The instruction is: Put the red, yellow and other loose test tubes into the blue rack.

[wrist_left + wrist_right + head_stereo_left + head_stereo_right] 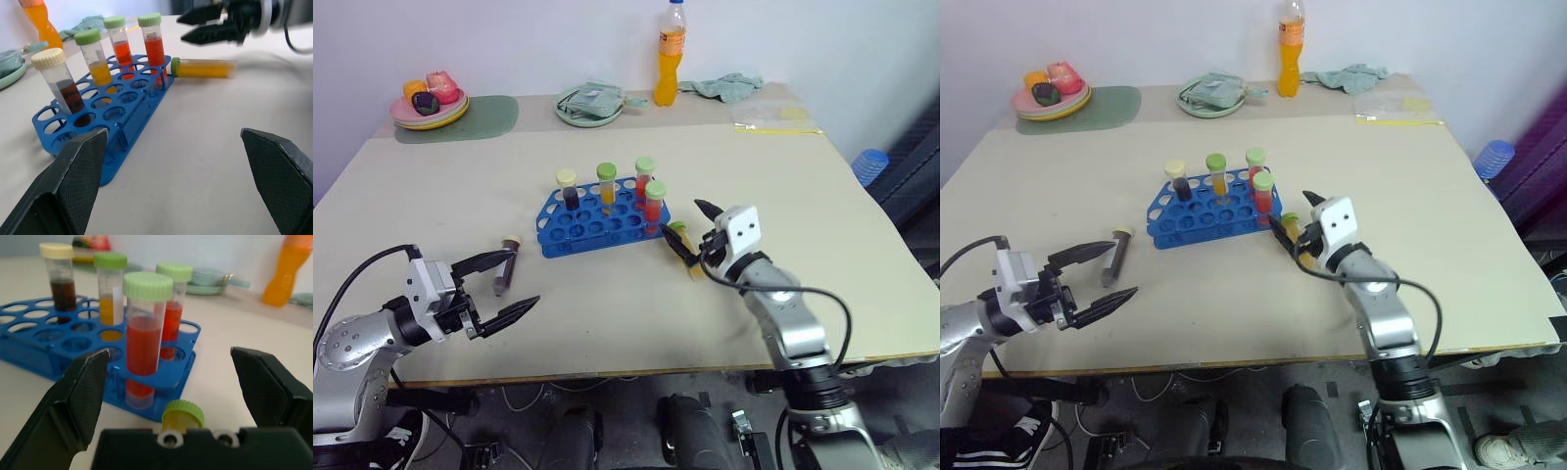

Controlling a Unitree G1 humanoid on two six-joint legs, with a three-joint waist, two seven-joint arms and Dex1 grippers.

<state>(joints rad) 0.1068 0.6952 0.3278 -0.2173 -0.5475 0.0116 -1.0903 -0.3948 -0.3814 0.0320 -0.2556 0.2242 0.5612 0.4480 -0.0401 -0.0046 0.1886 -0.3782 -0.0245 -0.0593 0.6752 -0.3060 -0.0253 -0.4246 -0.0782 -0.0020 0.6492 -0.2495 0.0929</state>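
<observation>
My right gripper's fingers are above the loose tube's green cap [677, 226] [183, 412], so my right gripper should lower about 4 cm to the tube's body before it closes.
The blue rack [597, 223] stands mid-table. Upright in it are a cream-capped dark tube [569, 188], a green-capped yellow tube [606, 183] and two green-capped red tubes [654, 204]. A loose yellow test tube [683, 238] lies on the table just right of the rack, and its green cap [182, 413] shows close below my right gripper [693, 228], which is open and holds nothing. A loose dark test tube [507, 264] lies left of the rack, just beyond my open, empty left gripper [524, 279].
At the table's back stand an orange drink bottle [671, 44], a plate of toy food [431, 106] on a green mat [484, 117], a green dish holding cloth [590, 103] and a rag [724, 86]. The table's front edge runs just below my left gripper.
</observation>
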